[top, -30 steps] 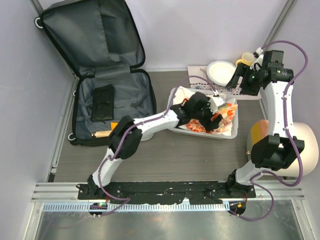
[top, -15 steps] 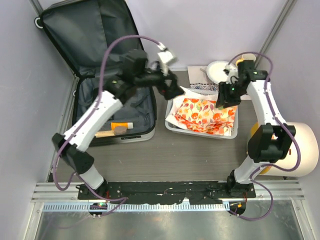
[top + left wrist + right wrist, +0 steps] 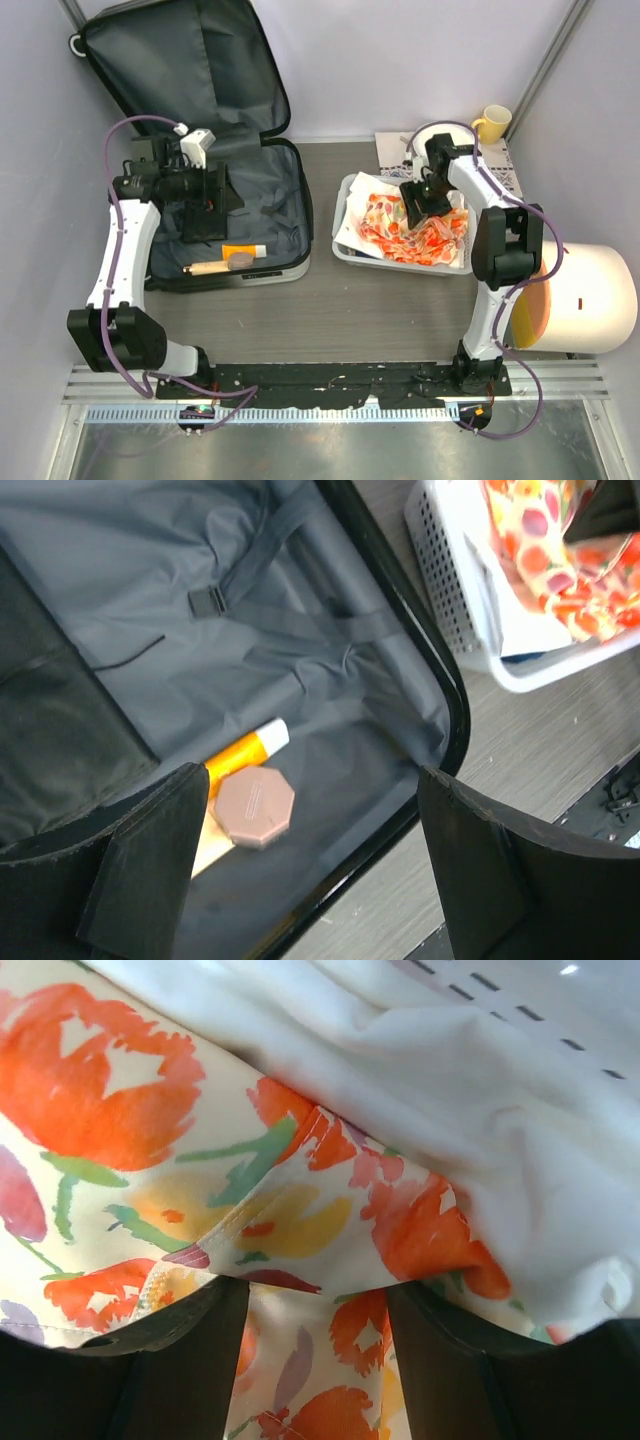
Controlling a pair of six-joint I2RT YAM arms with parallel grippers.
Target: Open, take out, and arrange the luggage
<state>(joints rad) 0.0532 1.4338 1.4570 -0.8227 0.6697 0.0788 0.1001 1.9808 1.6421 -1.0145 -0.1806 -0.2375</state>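
Note:
I will use my left gripper to grab the black pouch near one end, so that the pouch's other end stays free for my right gripper.
The luggage lies open at the left, its lid leaning on the wall, grey lining showing. Inside it lie an orange tube, a brown octagonal compact, a wooden-handled item and a black pouch. My left gripper hovers over the luggage, open, with nothing between its fingers. My right gripper is down in the white basket, jaws apart, floral cloth draped over its tips and lying between its fingers.
A white plate, a yellow mug and a patterned mat sit behind the basket. A large white round object with an orange face stands at the right. The basket's corner lies just right of the luggage.
My left arm swung from the basket, up and back over the luggage. My right arm came down from the back right onto the floral cloth in the basket.

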